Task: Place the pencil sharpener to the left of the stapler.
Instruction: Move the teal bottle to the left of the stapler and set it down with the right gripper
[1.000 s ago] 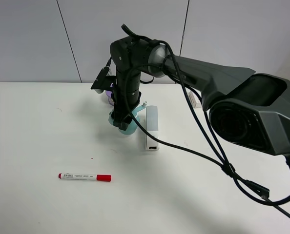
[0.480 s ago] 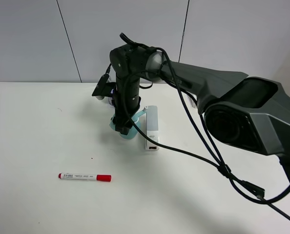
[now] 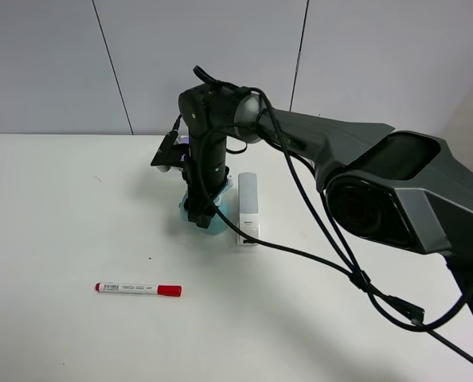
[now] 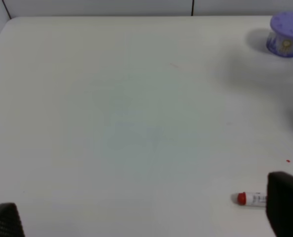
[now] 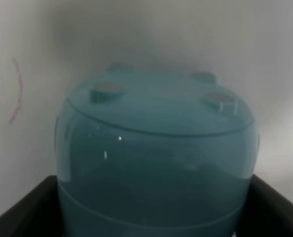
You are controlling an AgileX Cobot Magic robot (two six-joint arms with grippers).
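Observation:
The teal pencil sharpener is down at the white table beside the stapler, with its base facing sideways. The sharpener would stay there with its crank up, so it is time for my right gripper to open now.
The teal pencil sharpener is low over the table, just left of the long white stapler with its grey top arm. My right gripper reaches across from the right and is shut on it. In the right wrist view the teal sharpener fills the frame, its footed base turned sideways, with a dark finger on each side. Whether it touches the table I cannot tell. My left gripper is open over bare table, holding nothing.
A red-capped white marker lies near the front left and also shows as the marker in the left wrist view. A purple round container stands behind the sharpener, mostly hidden by the arm in the exterior view. Black cables trail to the right.
The right arm has come down and slightly toward the front with the sharpener, bringing it closer to the table beside the stapler. The stapler and marker have not moved.

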